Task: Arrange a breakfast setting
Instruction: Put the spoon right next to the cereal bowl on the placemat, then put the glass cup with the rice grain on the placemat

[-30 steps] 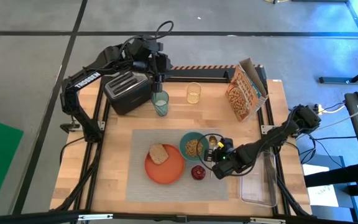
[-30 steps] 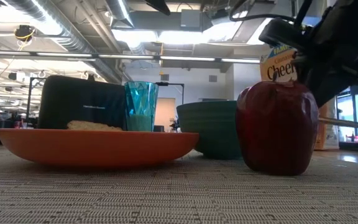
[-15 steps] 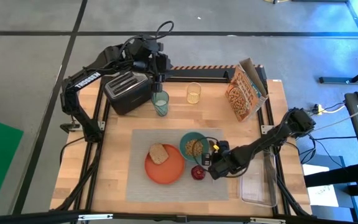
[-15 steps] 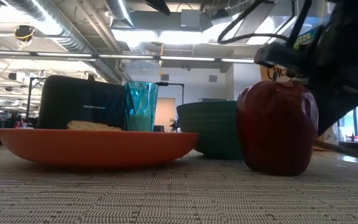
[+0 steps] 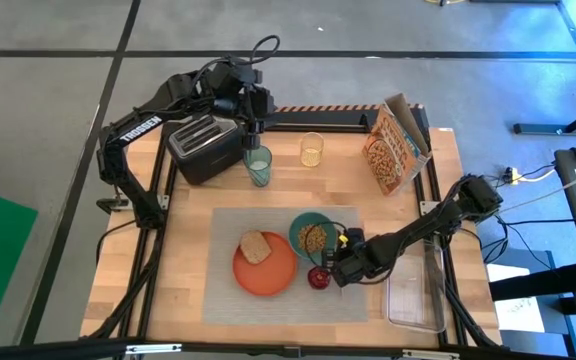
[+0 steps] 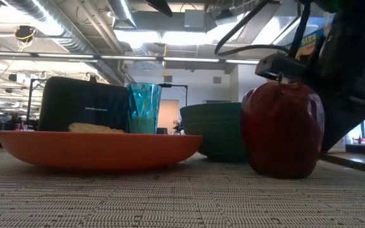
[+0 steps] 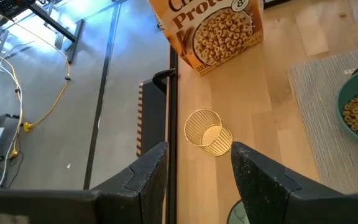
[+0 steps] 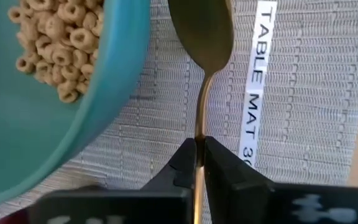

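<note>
The gold spoon's bowl end lies low against the grey placemat's weave, so my right gripper lets go of the spoon next: it would rest there.
A grey placemat (image 5: pixel 223 290) carries an orange plate (image 5: pixel 268 272) with a toast slice (image 5: pixel 256 246), a teal bowl (image 5: pixel 311 235) of cereal and a dark-red fruit (image 5: pixel 318 277). Just right of the bowl and fruit, my right gripper (image 8: pixel 199 146) is shut on a gold spoon (image 8: pixel 201 25) and points steeply down over the mat. The pale teal tumbler (image 5: pixel 258 166) stands on the table beside the toaster. My left gripper (image 7: pixel 197 180) hangs open above the tumbler, with nothing between its fingers. My right gripper pinches the spoon's thin handle (image 8: pixel 199 124) between its two fingers, a short way behind the spoon's bowl. The fingers come from above, slanting down, and lie along the handle. The spoon's bowl end (image 8: pixel 201 28) reaches out beside the teal bowl; whether it touches the mat I cannot tell.
A black toaster (image 5: pixel 203 147) stands at the far left, a small yellowish glass (image 5: pixel 311 149) at the far middle and a cereal box (image 5: pixel 393 148) at the far right. A clear tray (image 5: pixel 413 295) lies at the right edge. Bare wood shows left of the mat.
My right gripper has sunk and drifted toward the table's left and near edge with the spoon, closing in beside the dark-red fruit, and has turned somewhat. It stays shut on the spoon.
</note>
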Controlling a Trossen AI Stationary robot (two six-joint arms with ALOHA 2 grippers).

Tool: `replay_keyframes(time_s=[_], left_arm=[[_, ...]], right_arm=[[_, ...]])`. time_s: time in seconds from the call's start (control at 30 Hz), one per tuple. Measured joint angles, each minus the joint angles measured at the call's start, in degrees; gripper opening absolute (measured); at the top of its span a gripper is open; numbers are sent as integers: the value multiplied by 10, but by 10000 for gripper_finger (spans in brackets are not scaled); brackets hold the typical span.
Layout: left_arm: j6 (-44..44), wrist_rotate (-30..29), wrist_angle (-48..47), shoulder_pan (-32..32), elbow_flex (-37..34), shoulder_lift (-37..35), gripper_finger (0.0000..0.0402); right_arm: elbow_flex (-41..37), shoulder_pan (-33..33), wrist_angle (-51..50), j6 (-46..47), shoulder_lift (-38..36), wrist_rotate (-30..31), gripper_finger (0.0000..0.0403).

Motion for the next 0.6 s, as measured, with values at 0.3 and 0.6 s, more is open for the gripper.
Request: replay_keyframes(time_s=[0.3,0.6], left_arm=[[0,0,-3,6,0,0,170],[-1,-4,-24,21,0,-2,170]], right_arm=[[0,0,-13,7,0,-3,64],[10,1,-33,1,-9,18,179]])
